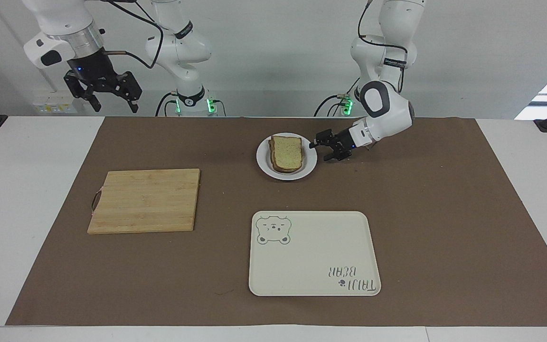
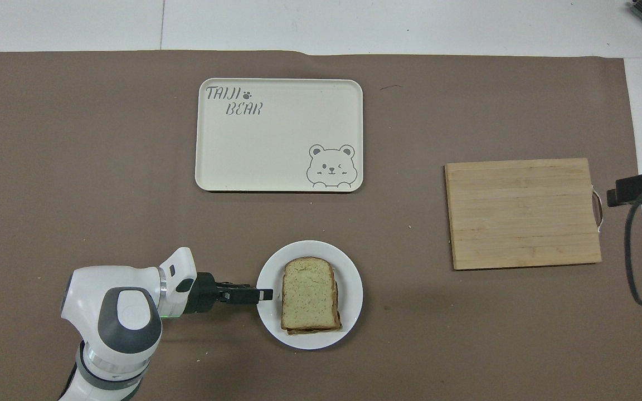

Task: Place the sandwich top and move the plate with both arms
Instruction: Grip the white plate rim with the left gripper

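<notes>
A stacked sandwich [image 2: 310,294] sits loose over the plate's middle, so my left gripper should next grab the plate by its bare rim to hold the plate level.
The sandwich top [image 1: 287,153] is a speckled bread slice lying on another slice on the small white plate [image 1: 264,164]. It also shows in the overhead view [image 2: 308,292], on the plate [image 2: 349,267]. My left gripper [image 1: 320,148] is low at the plate's rim on the left arm's side, with its fingers open above and below the rim. In the overhead view its tips [image 2: 265,293] overlap the rim. My right gripper [image 1: 114,108] is open and empty, raised over the table's edge near the right arm's base.
A wooden cutting board [image 1: 145,201] [image 2: 523,213] lies toward the right arm's end. A cream tray with a bear drawing [image 1: 314,253] [image 2: 279,135] lies farther from the robots than the plate. A brown mat [image 1: 444,213] covers the table.
</notes>
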`<act>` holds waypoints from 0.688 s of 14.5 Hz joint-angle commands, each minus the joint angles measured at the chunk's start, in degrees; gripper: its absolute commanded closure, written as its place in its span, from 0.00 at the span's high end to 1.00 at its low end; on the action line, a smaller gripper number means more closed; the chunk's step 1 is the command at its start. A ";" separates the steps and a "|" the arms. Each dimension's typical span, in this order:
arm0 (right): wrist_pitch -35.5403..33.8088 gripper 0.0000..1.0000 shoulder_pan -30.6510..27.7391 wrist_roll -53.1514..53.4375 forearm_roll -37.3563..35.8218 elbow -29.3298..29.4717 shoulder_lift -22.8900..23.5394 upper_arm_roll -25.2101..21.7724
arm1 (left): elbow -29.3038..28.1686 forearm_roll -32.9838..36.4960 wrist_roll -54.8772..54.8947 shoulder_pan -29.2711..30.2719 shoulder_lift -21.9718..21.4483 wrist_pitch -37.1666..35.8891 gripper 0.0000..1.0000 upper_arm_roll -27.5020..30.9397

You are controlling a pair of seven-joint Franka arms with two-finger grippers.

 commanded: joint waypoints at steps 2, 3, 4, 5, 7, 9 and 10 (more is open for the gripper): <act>0.05 1.00 -0.18 -1.30 -0.54 0.05 -0.39 0.08 | -0.48 -4.47 4.86 -1.77 2.04 1.55 0.88 0.92; 0.14 1.00 -0.18 -1.65 -0.54 0.14 -0.39 -0.01 | -0.48 -4.48 4.86 -1.77 2.13 1.46 0.71 0.92; 0.14 1.00 -0.10 -1.48 -0.45 0.31 -0.30 0.25 | -0.40 -4.48 4.86 -1.77 2.13 1.55 0.51 0.92; -0.38 1.00 0.08 -1.65 -0.36 0.14 -0.47 0.34 | -0.39 -4.48 4.94 -1.77 2.13 1.46 0.30 0.92; -0.30 1.00 0.08 -1.65 -0.45 0.14 -0.47 0.26 | -0.48 -4.48 4.95 -1.77 2.13 1.46 0.02 0.92; -0.30 1.00 -0.27 -1.65 -0.45 0.14 -0.39 0.08 | -0.48 -4.48 4.86 -1.77 2.04 1.37 0.00 0.92; -0.39 1.00 -0.27 -1.65 -0.45 0.14 -0.47 0.08 | -0.48 -4.48 4.77 -1.77 2.04 1.37 0.00 0.92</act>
